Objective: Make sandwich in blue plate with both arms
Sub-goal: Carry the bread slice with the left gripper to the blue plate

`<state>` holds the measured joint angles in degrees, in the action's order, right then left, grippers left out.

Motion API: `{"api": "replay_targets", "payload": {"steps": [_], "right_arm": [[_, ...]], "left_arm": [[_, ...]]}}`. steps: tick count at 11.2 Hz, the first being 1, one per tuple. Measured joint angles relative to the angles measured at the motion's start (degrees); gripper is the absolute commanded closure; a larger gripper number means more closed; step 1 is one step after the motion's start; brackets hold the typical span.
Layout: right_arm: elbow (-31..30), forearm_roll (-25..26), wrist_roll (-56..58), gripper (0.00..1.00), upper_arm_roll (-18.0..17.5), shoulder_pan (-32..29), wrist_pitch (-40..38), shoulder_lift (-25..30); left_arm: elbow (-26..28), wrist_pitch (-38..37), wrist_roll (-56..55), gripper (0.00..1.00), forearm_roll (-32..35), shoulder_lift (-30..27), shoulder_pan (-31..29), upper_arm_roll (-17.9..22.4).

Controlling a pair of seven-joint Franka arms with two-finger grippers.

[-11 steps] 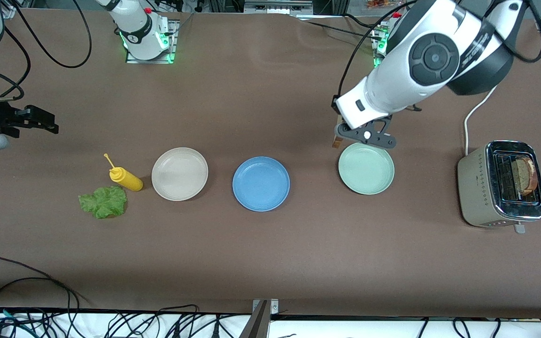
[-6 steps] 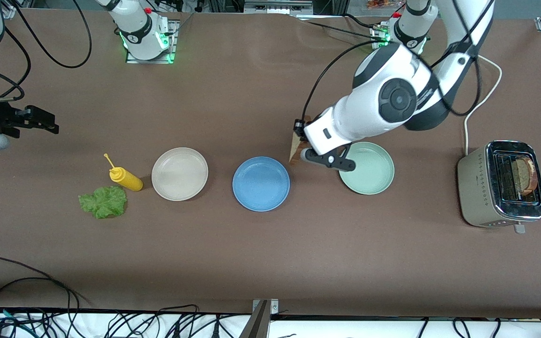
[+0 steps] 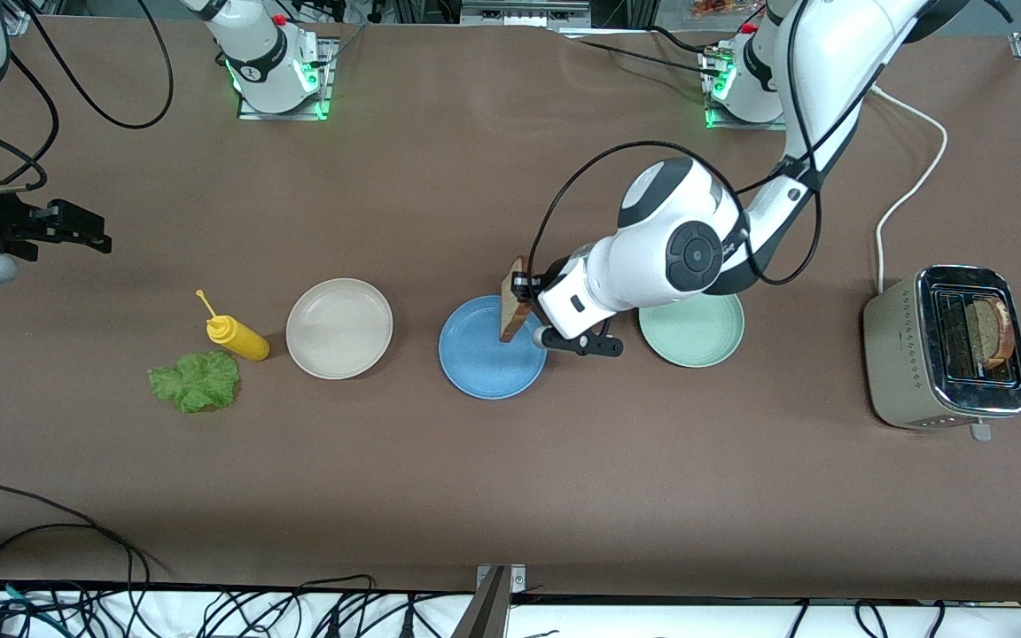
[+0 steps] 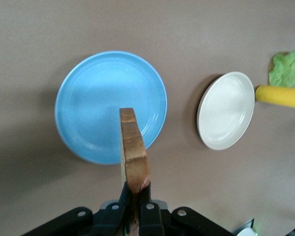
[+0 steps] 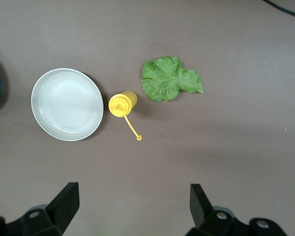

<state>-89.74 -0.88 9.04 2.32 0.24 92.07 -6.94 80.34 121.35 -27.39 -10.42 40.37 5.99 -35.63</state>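
Observation:
The bread slice is still on edge above the blue plate, so it is too early for my left gripper to release it; the slice comes down first, next.
My left gripper [image 3: 528, 294] is shut on a brown bread slice [image 3: 515, 299] held on edge over the rim of the blue plate [image 3: 475, 354] that faces the pale green plate. In the left wrist view the bread slice [image 4: 133, 147] sticks out from the left gripper [image 4: 136, 189] over the blue plate [image 4: 88, 98]. A second slice [image 3: 995, 332] stands in the toaster [image 3: 914, 354]. The lettuce leaf [image 3: 196, 381] lies flat beside the yellow bottle. My right gripper [image 3: 76, 232] waits open and empty, raised at the right arm's end of the table; the right wrist view shows that gripper [image 5: 132, 201] over bare table, away from the lettuce [image 5: 169, 78].
A beige plate [image 3: 339, 328] sits beside the blue plate, toward the right arm's end. A yellow squeeze bottle [image 3: 238, 338] lies next to it. The pale green plate [image 3: 697, 341] sits under the left arm's wrist. The toaster's white cord [image 3: 905, 199] runs toward the left arm's base.
The left arm has swung the bread slice from over the pale green plate's rim across to the blue plate and lowered. The right arm has not moved.

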Motion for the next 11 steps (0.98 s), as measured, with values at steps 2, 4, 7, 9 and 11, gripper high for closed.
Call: {"api": "replay_targets", "payload": {"steps": [2,4,7,9,11], "right_arm": [[-0.02,0.0,0.0,0.0,0.0,0.0,0.01,-0.05],[-0.03,0.0,0.0,0.0,0.0,0.01,0.02,-0.1],[-0.04,0.0,0.0,0.0,0.0,0.01,0.05,-0.11],[-0.04,0.0,0.0,0.0,0.0,0.01,0.08,-0.11],[-0.04,0.0,0.0,0.0,0.0,0.01,0.09,-0.11]], "left_arm": [[-0.92,4.53,-0.21,1.0,0.0,3.71,0.61,-0.52],[-1.99,7.47,-0.22,1.0,0.0,6.98,1.11,-1.09],[-3.37,11.32,-0.21,1.0,-0.01,11.03,1.25,-1.9],[-3.73,14.29,0.36,1.0,-0.01,13.06,1.55,-1.91],[-3.93,15.9,1.59,1.0,-0.01,14.62,1.75,-1.91]]}}
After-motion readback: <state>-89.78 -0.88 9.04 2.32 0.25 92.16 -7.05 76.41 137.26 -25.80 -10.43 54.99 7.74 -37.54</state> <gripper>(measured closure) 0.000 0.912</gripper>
